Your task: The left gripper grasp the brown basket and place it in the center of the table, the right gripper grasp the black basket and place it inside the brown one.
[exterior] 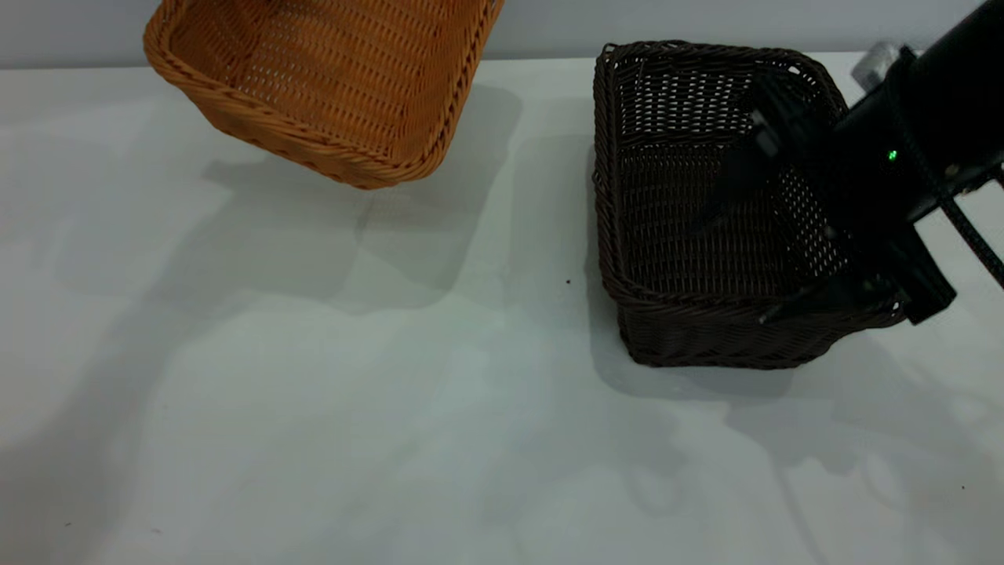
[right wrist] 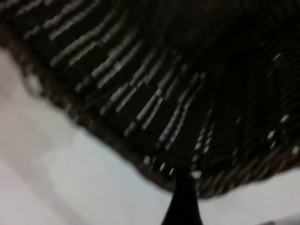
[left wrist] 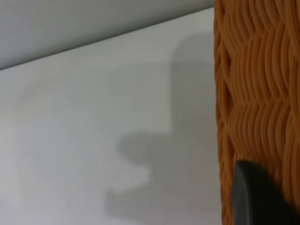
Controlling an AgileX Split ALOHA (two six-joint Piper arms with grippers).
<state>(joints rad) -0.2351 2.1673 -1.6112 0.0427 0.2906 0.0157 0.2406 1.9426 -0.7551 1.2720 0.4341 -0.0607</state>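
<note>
My right gripper pinches the basket by its thin woven rim (exterior: pixel 871 315) next, because the black basket (exterior: pixel 706 220) is far wider than the gripper's open fingers.
The brown basket (exterior: pixel 329 78) hangs tilted above the table (exterior: pixel 314 408) at the back left, with its shadow below it. My left gripper is out of the exterior view. In the left wrist view one of its fingers (left wrist: pixel 255 197) presses on the basket's woven wall (left wrist: pixel 258 93). The black basket (exterior: pixel 706 220) stands on the table at the right. My right gripper (exterior: pixel 733 271) reaches into it from the right and is open: one finger sits inside the basket, the other lies along the near rim. The right wrist view shows a finger (right wrist: pixel 183 204) at the basket's rim (right wrist: pixel 154 154).
A pale wall runs behind the table's far edge (exterior: pixel 549 59). The right arm's black body (exterior: pixel 918 141) crosses the black basket's right side, and its cable hangs to the right of the basket. Bare table (exterior: pixel 471 275) lies between the two baskets and in front of them.
</note>
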